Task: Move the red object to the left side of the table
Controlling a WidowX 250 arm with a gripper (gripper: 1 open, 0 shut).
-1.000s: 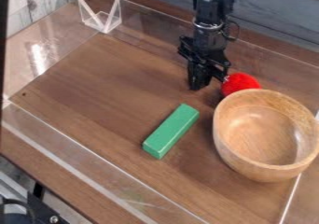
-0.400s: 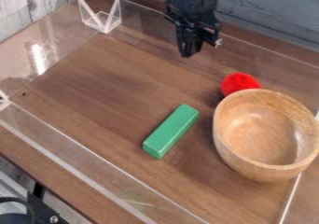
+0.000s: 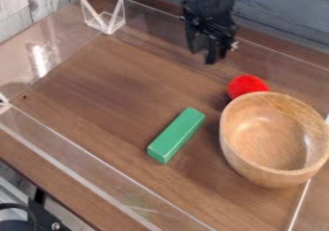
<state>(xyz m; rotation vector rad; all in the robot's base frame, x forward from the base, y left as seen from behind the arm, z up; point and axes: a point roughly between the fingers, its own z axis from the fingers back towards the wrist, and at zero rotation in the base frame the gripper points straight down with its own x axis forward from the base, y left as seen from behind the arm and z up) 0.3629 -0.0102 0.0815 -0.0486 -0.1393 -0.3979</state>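
Note:
The robot's gripper should next pick up the red object by its round body [image 3: 247,85] to move it to the left side of the table.
The red object [image 3: 248,85] is a small round ball lying on the dark wood table [image 3: 115,90], touching the far rim of the wooden bowl [image 3: 272,137] on the right side. My gripper [image 3: 210,50] hangs above the table behind and to the left of the red object, well apart from it. Its two dark fingers stand spread, open, with nothing between them.
A green rectangular block [image 3: 175,134] lies diagonally near the middle front of the table. Low clear acrylic walls edge the table, and a folded clear acrylic piece [image 3: 103,16] stands at the back left corner.
The gripper was low beside the red object with its fingers together; it has since risen and moved towards the back, and its fingers have spread. The red object has not moved.

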